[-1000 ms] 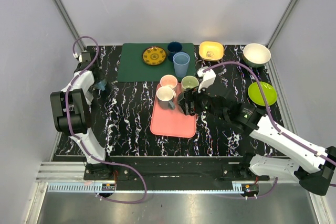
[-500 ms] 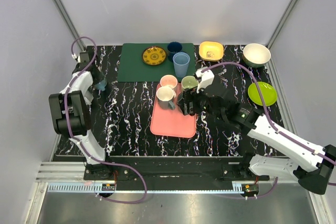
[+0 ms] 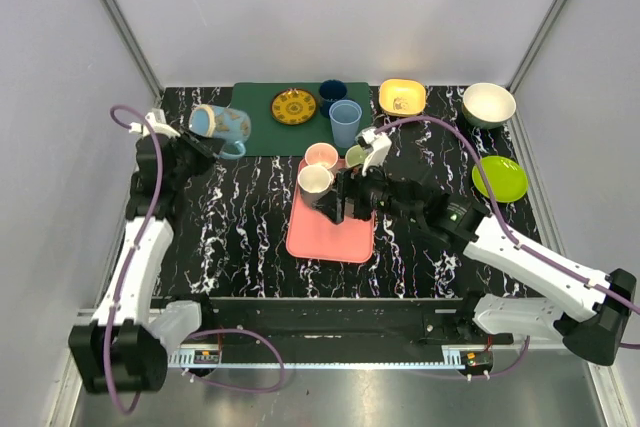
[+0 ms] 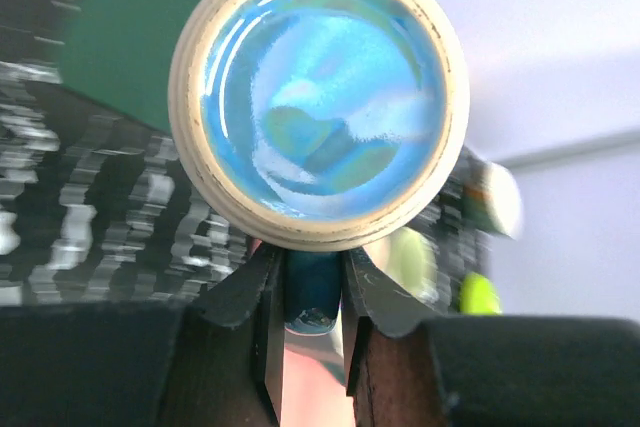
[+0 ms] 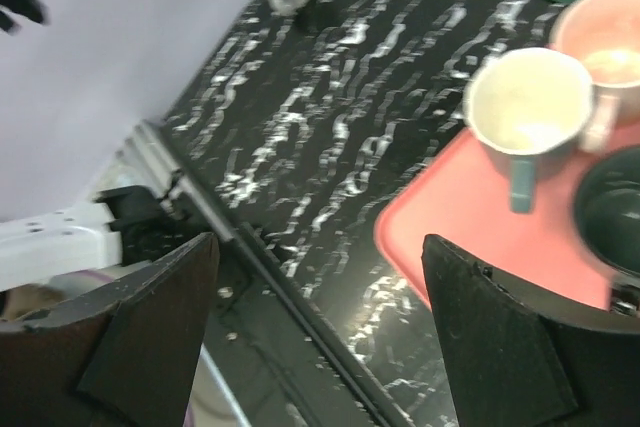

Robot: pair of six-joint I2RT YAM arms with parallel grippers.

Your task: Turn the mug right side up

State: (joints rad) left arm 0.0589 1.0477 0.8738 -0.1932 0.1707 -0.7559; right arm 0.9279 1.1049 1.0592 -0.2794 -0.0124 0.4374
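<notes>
My right gripper grabs the blue mug by its handle next, from the side opposite my left gripper, to turn the mug right side up.
The blue mug (image 3: 222,124) hangs in the air over the left end of the green mat, lying on its side with its base toward the left. My left gripper (image 3: 203,144) is shut on its dark blue handle. In the left wrist view the mug's cream foot ring and glossy blue underside (image 4: 318,97) face the camera, and the handle (image 4: 312,292) sits clamped between the jaws of the left gripper (image 4: 312,269). My right gripper (image 3: 338,199) is open and empty above the pink tray (image 3: 330,235); its wide-spread fingers (image 5: 150,337) frame the right wrist view.
On the tray stand a cream mug (image 3: 316,183), a pink cup (image 3: 321,156) and a green cup (image 3: 358,157). The green mat (image 3: 262,137) holds a yellow patterned plate (image 3: 293,106). Behind are a dark blue cup (image 3: 333,92), a light blue tumbler (image 3: 345,122), a yellow bowl (image 3: 402,97), a white bowl (image 3: 489,103) and a green plate (image 3: 500,178).
My left arm has swung out from the far left edge and lifted the blue mug up and to the right. My right gripper has shifted slightly left over the tray.
</notes>
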